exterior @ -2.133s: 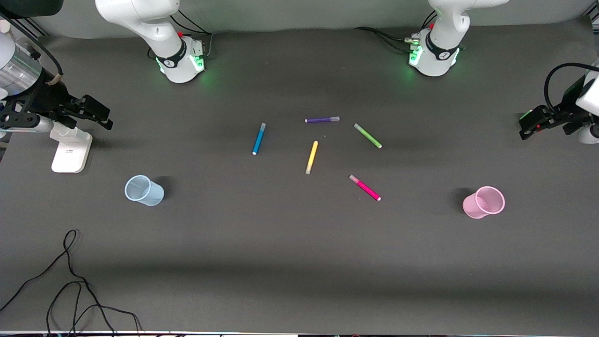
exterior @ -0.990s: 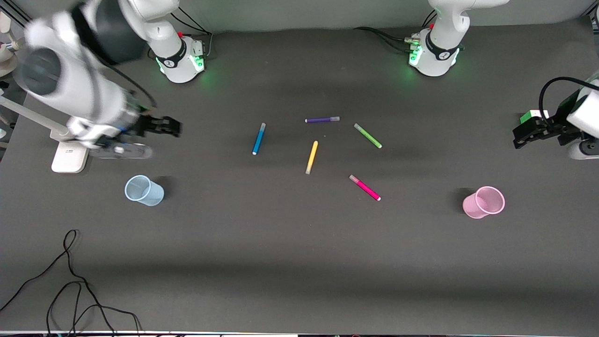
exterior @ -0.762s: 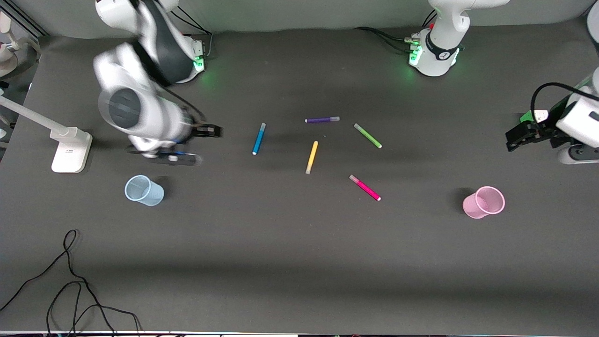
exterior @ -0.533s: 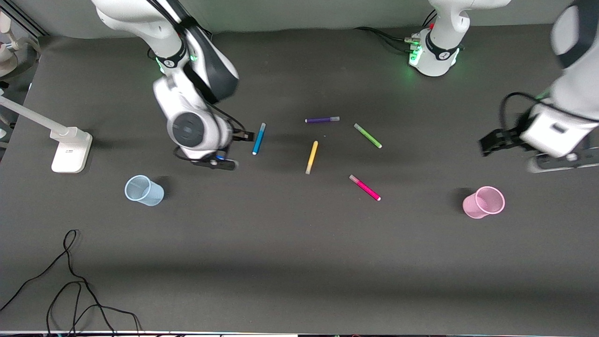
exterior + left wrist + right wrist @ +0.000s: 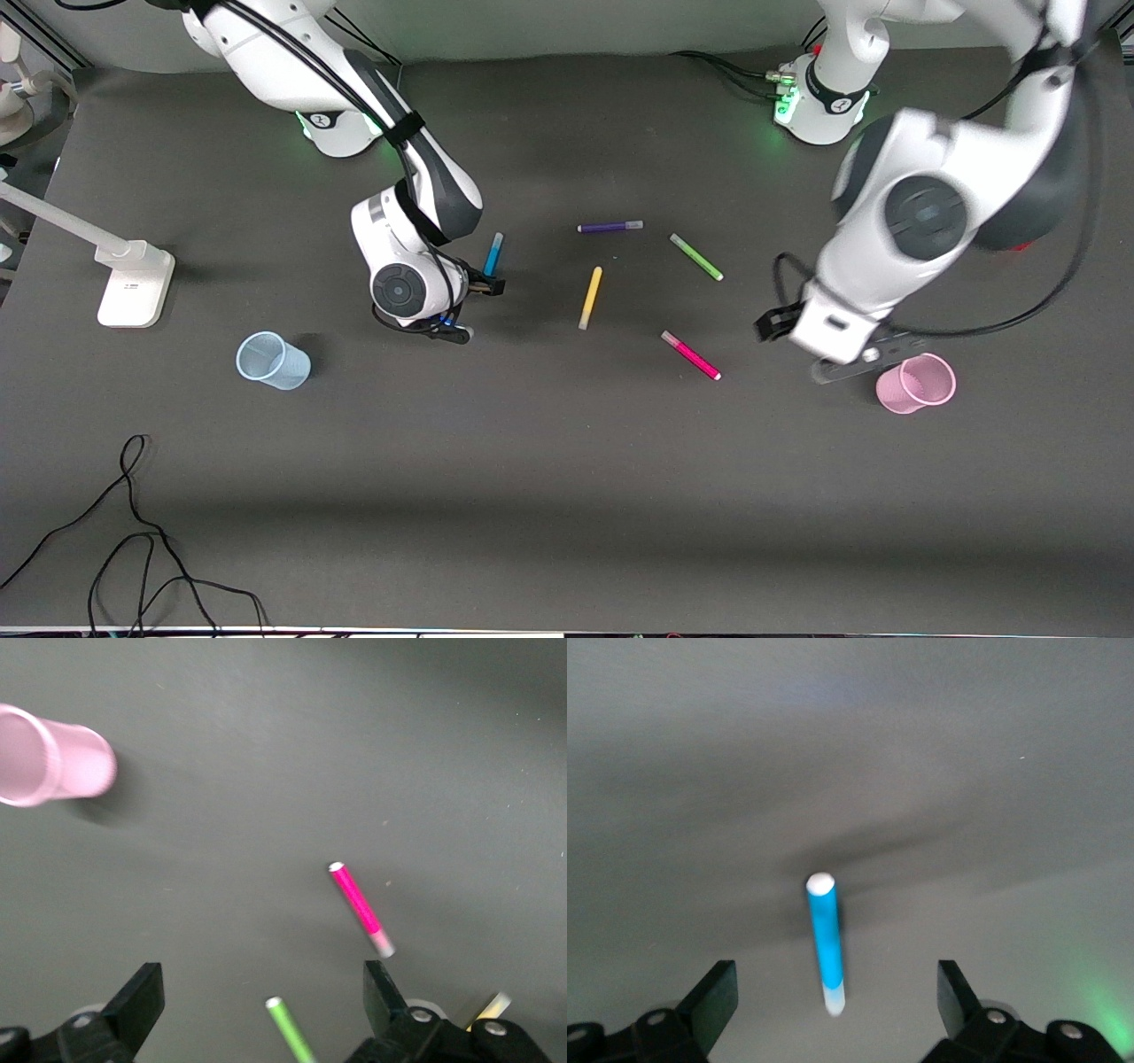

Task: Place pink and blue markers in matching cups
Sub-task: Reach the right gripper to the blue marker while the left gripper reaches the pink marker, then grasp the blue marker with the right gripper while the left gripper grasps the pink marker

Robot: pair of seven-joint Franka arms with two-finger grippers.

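The blue marker will be held by its blue body (image 5: 491, 261) next, as my right gripper will grab it there to put it in the blue cup (image 5: 273, 361).
The blue marker (image 5: 493, 253) lies on the dark table, and my right gripper (image 5: 490, 286) hovers open over its end nearer the front camera. In the right wrist view the blue marker (image 5: 825, 941) lies between the open fingers of the right gripper (image 5: 833, 997), untouched. The pink marker (image 5: 691, 355) lies near the table's middle. My left gripper (image 5: 769, 326) is open and empty over the table between the pink marker and the pink cup (image 5: 917, 383). The left wrist view shows the pink marker (image 5: 361, 908), the pink cup (image 5: 53, 757) and the left gripper (image 5: 261, 997). The blue cup (image 5: 273, 361) stands toward the right arm's end.
A purple pen (image 5: 609, 227), a yellow pen (image 5: 590, 297) and a lime-green pen (image 5: 696, 257) lie among the markers. A white stand (image 5: 133, 283) sits at the right arm's end. A black cable (image 5: 133, 532) lies near the front edge.
Both arms have swung in from the table's ends. The right gripper has come over the blue marker. The left gripper has come in between the pink marker and the pink cup. No pen or cup moved.
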